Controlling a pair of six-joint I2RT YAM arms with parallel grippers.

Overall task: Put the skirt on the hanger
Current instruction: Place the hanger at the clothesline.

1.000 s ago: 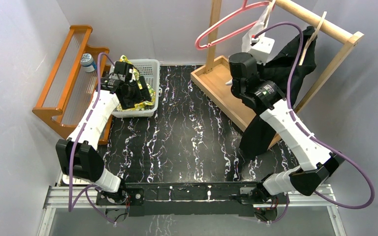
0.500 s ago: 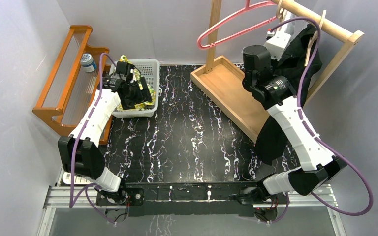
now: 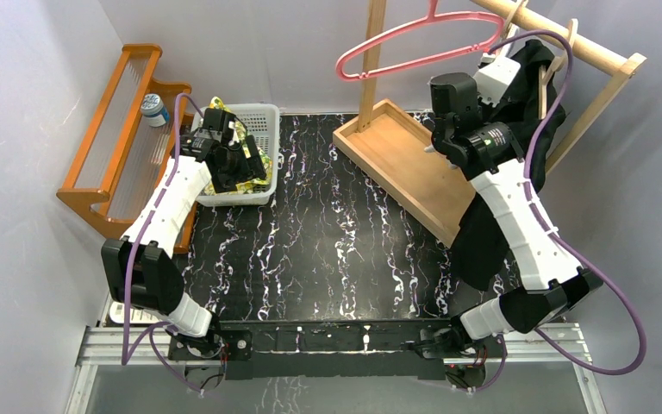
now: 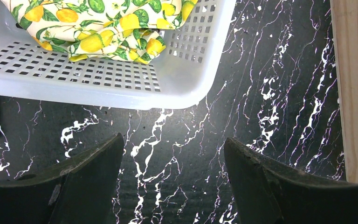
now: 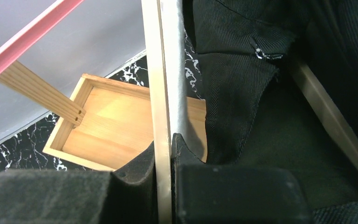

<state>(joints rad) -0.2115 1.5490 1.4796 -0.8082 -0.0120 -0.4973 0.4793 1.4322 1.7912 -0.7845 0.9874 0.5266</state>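
Observation:
I should release the hanger with my right gripper now. The hanger's hook is over the rack's top bar (image 3: pixel 586 45) and the hanger's wooden bar is below, so the hanger would hang there.
The black skirt (image 3: pixel 530 99) hangs on a pale wooden hanger (image 3: pixel 564 50) beside the rack's top rail (image 3: pixel 586 45) and drapes down behind my right arm. My right gripper (image 3: pixel 507 67) is shut on the hanger. In the right wrist view the hanger's wooden bar (image 5: pixel 163 84) is clamped between the jaws of my right gripper (image 5: pixel 168 144), with the skirt (image 5: pixel 247 74) to its right. My left gripper (image 3: pixel 226 166) is open and empty low over the table in front of the basket. In the left wrist view its (image 4: pixel 172 144) jaws stand wide apart.
A pink hanger (image 3: pixel 414 43) hangs from the rail at the left. The rack's wooden base tray (image 3: pixel 396 159) lies under it. A white basket (image 3: pixel 263 121) holds a lemon-print cloth (image 4: pixel 107 28). An orange wooden rack (image 3: pixel 121 129) with a small jar (image 3: pixel 153 108) stands at the far left.
My right gripper has moved the hanger with the skirt to the right, closer to the rail. The pink hanger has swung a little. My left arm has barely moved.

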